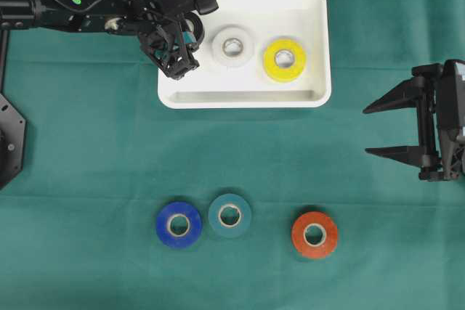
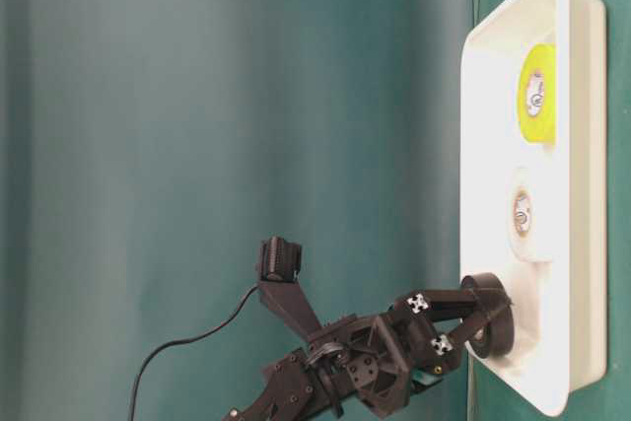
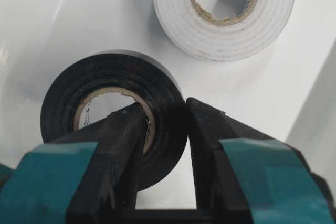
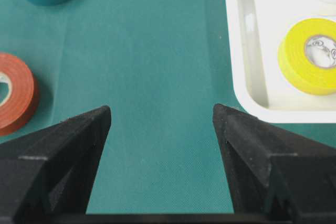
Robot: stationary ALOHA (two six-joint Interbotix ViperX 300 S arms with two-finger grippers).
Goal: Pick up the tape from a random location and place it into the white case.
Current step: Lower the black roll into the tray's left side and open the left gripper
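Note:
The black tape roll is low over the case's white bottom and would lie in the case, so my left gripper should release it now.
My left gripper is shut on a black tape roll, one finger through its cardboard core and the other outside its wall. The roll hangs at the left end of the white case, about level with the rim; whether it touches the floor I cannot tell. From overhead the gripper hides most of the roll. A white tape and a yellow tape lie flat inside the case. My right gripper stands open and empty over the cloth at the right edge.
Three more rolls lie on the green cloth in front: blue, teal and red-orange. The right wrist view shows the case's corner just ahead of the right-hand fingertip.

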